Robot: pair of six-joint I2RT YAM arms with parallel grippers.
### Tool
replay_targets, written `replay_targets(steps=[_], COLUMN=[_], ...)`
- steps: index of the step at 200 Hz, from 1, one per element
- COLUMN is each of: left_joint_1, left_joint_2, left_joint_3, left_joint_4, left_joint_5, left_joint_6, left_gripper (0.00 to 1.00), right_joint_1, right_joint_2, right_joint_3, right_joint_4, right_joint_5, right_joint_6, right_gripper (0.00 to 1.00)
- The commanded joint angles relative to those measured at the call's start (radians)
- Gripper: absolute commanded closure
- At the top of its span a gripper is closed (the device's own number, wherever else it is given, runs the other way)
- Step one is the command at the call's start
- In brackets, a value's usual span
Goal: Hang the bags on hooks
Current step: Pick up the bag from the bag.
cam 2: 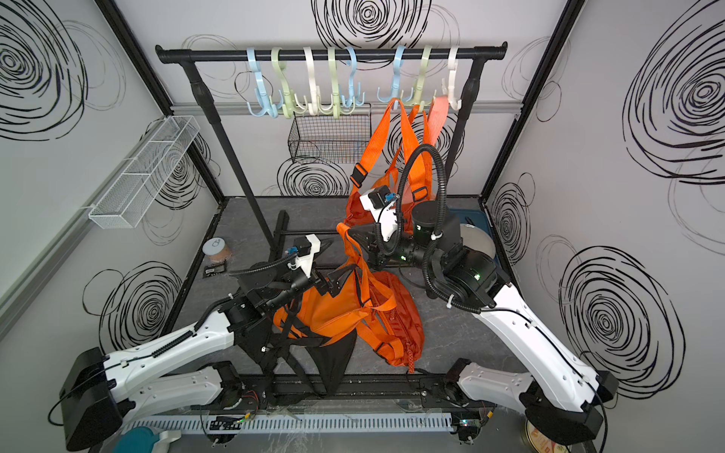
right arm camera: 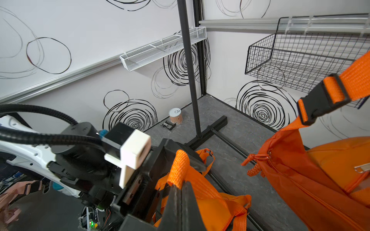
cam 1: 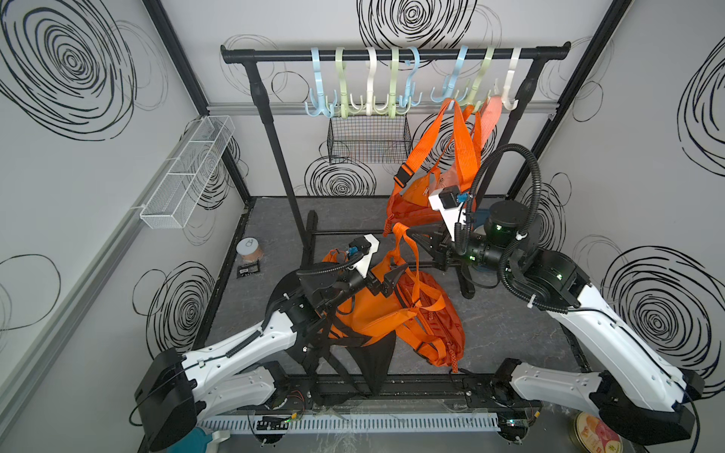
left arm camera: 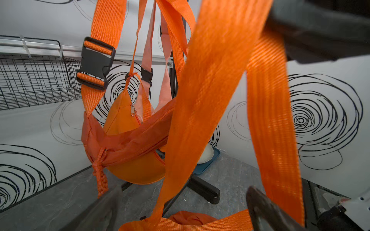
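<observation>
My left gripper grabs the lifted strap [cam 1: 401, 235] below the top of the loop next, and that keeps the loop open above to hang on a hook.
An orange bag [cam 1: 396, 313] [cam 2: 345, 310] lies on the grey floor in both top views. Its strap [cam 1: 401, 235] [right arm camera: 179, 166] rises in a loop, and my right gripper [cam 1: 412, 235] [cam 2: 347, 232] [right arm camera: 181, 188] is shut on the top of that loop. My left gripper [cam 1: 386, 279] [cam 2: 333, 280] [left arm camera: 184, 210] stands open just above the bag, with the lifted strap [left arm camera: 202, 96] passing between its spread fingers [left arm camera: 264, 208]. Pastel hooks [cam 1: 370, 90] [cam 2: 314, 90] hang on the black rail [cam 1: 274, 54]. Other orange bags [cam 1: 423, 196] [left arm camera: 128, 144] hang from the right-hand hooks.
A black wire basket [cam 1: 368, 137] is mounted on the back wall and a white mesh shelf [cam 1: 188, 172] on the left wall. A can [cam 1: 247, 249] and a small black packet [cam 1: 248, 270] lie at the left. Black fabric [cam 1: 372, 353] lies under the bag. The rack's foot [left arm camera: 204, 192] crosses the floor.
</observation>
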Motion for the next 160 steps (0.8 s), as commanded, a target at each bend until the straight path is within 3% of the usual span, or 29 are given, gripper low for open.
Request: replay_targets(steps=[1,40,88,111,160], left_joint_1=[0.016,0.095,0.044,0.041,0.109], left_joint_2=[0.007,0.056,0.129,0.145,0.098], left_joint_3=[0.052,0.052,0.11,0.123,0.147], left_joint_4=[0.059,0.159,0.195,0.196,0.11], left_joint_5=[-0.016,0.04,0.094,0.08,0.1], left_joint_6=[0.022,-0.045,-0.019,-0.008,0.005], left_gripper=[0.01,0.07,0.11,0.31,0.76], right_joint_1=[0.01,0.009,0.009,0.009,-0.04], right_joint_2=[-0.012,-0.016,-0.017,-0.034,-0.069], right_joint_3=[0.064,0.096,0.106,0.11,0.148], right_joint_4=[-0.015,-0.021,-0.027,-0.025,0.011], right_joint_5=[-0.017,-0.072,-0.105,-0.101,0.078], right_joint_6=[-0.032,-0.036,-0.046,-0.048,-0.074], right_gripper=[1.0,1.0,1.0,1.0,1.0])
